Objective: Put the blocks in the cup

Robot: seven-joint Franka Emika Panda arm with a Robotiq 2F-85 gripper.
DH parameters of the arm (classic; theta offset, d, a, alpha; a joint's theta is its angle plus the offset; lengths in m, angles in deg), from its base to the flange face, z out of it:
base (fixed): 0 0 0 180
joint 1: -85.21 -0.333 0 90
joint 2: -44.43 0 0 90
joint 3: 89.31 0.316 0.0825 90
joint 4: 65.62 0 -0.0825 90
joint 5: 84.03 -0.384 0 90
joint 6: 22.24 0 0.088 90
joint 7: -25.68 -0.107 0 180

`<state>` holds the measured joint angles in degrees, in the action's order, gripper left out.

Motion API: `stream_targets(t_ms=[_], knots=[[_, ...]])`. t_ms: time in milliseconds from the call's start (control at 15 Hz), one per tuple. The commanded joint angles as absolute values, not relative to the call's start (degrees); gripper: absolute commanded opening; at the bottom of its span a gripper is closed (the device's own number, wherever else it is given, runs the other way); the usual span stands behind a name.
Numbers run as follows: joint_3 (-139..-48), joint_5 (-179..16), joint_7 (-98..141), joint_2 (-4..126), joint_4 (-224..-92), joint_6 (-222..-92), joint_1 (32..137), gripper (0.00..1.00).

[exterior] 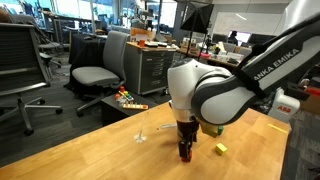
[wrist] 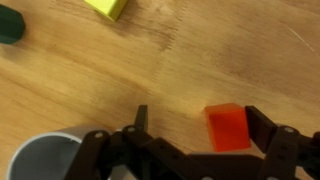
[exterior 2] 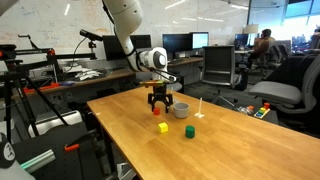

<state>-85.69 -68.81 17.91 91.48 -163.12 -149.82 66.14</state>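
The red block is between the gripper's open fingers, close to one of them. The gripper would hold the block if it closed now, so it should close on the block.
In the wrist view the red block (wrist: 227, 126) lies on the wooden table between my open gripper's (wrist: 198, 114) fingers, close against the right finger. The yellow block (wrist: 106, 7) and the green block (wrist: 10, 24) lie farther off at the top edge. The rim of the grey metallic cup (wrist: 42, 155) shows at the bottom left, beside the gripper. In an exterior view my gripper (exterior 2: 158, 106) is lowered to the table just left of the cup (exterior 2: 181, 109), with the yellow block (exterior 2: 162, 127) and the green block (exterior 2: 188, 131) nearer the front. The yellow block (exterior: 221, 149) also shows beside the gripper (exterior: 184, 150).
A thin white upright peg (exterior 2: 199, 108) stands right of the cup; it also shows in an exterior view (exterior: 141, 129). The wooden table (exterior 2: 130, 140) has edges close by. Office chairs (exterior: 96, 72) and desks surround it.
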Motion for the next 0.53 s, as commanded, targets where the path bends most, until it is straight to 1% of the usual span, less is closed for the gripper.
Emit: stream_targets(t_ms=[0,67,200,467], knots=[[-86.58,-67.60,16.97,92.78,-160.70,-149.48,64.86,0.68],[-86.65,-67.61,16.73,92.80,-160.62,-149.49,64.79,0.58],[-86.74,-67.66,16.39,92.65,-160.63,-149.56,64.74,0.42],[-86.87,-68.03,15.66,92.21,-160.53,-149.60,64.92,0.13]])
